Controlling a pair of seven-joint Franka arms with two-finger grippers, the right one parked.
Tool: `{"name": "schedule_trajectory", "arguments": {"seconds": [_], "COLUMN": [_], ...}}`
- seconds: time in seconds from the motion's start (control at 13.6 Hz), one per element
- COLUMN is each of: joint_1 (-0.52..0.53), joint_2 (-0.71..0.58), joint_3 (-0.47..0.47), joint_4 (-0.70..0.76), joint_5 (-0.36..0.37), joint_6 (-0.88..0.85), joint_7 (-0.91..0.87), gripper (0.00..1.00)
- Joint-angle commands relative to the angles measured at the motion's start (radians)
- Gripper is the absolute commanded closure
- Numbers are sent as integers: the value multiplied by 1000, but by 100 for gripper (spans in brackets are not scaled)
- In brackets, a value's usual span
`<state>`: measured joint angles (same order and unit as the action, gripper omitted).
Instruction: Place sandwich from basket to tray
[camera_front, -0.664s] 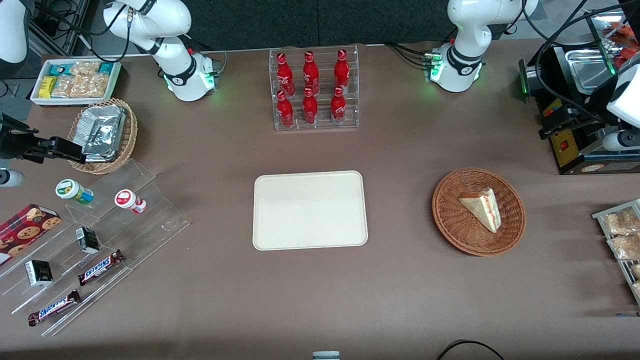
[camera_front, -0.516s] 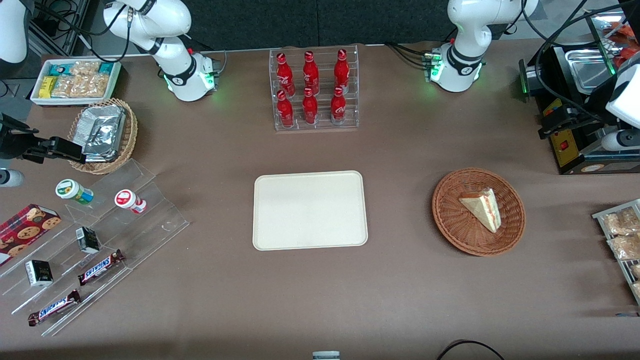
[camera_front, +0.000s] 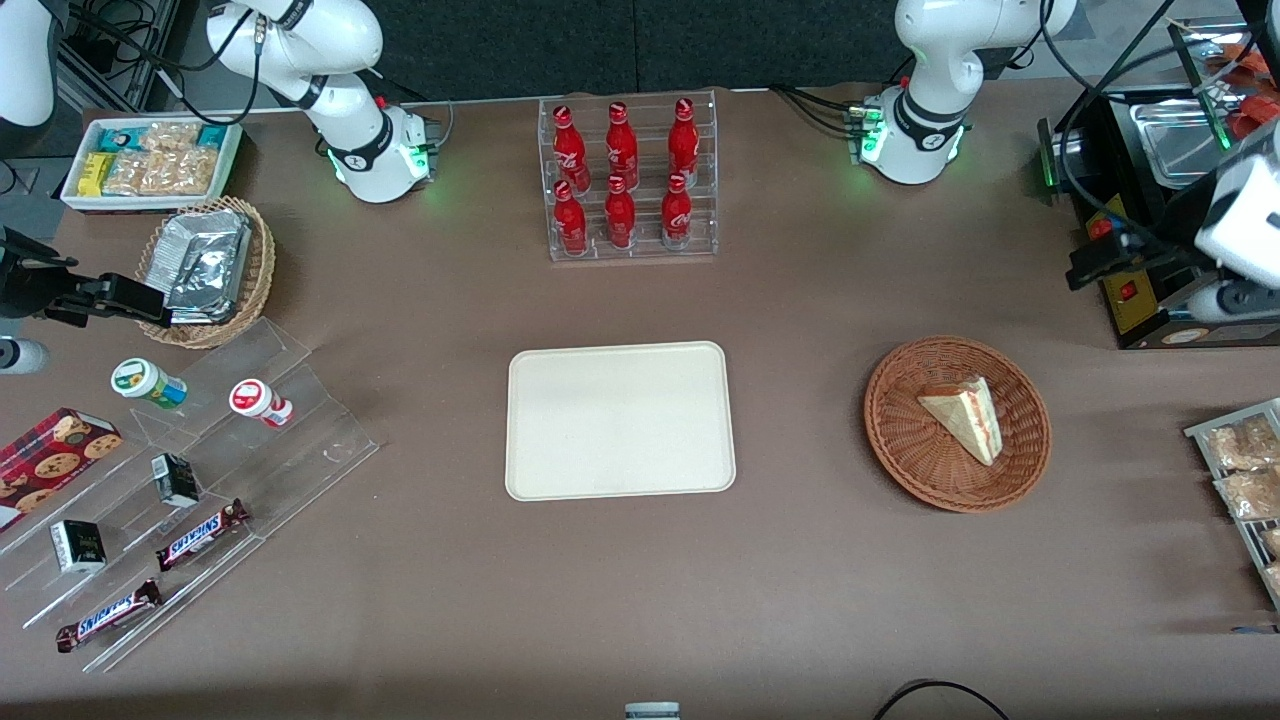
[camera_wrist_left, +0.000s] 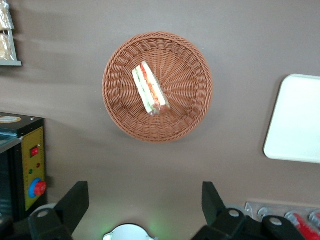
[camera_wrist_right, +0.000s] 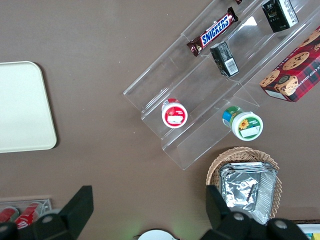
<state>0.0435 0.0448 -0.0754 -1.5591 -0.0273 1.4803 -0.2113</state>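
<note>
The sandwich (camera_front: 965, 418) is a wedge with sloping edges, so the robot's left gripper needs to grab it by its flat bread sides next.
The sandwich (camera_front: 965, 418), a white bread wedge with red, orange and green filling, lies in the round reddish-brown wicker basket (camera_front: 900, 440). Both also show in the left wrist view, sandwich (camera_wrist_left: 149, 89) in basket (camera_wrist_left: 185, 115). The cream tray (camera_front: 620, 420) lies bare at the table's middle, and its corner shows in the left wrist view (camera_wrist_left: 295, 120). My left gripper (camera_front: 1095, 262) hangs high above the table toward the working arm's end, farther from the front camera than the basket. It is open and empty (camera_wrist_left: 142, 200), with the fingers (camera_wrist_left: 75, 200) wide apart.
A black machine (camera_front: 1150, 290) with a red button stands beside the gripper. A rack of red bottles (camera_front: 625, 180) stands farther from the camera than the tray. Snack packets (camera_front: 1240, 470) lie at the working arm's table edge. An acrylic stand with snacks (camera_front: 190, 480) is at the parked arm's end.
My left gripper and wrist have shifted a little toward the basket. The sandwich, basket and tray have not moved.
</note>
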Motion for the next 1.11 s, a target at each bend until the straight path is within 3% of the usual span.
{"name": "schedule_trajectory", "arguments": {"seconds": [0.0,0.52,1.03], "joint_1": [15,15,18], "joint_2": [78,101,23], "joint_3": [-9,-4,25], "joint_4": [-19,-307,-686], "joint_5": [4,4,1], "joint_6": [78,438,846], "joint_7": [-156,-549,-602], "gripper": [0,0,0]}}
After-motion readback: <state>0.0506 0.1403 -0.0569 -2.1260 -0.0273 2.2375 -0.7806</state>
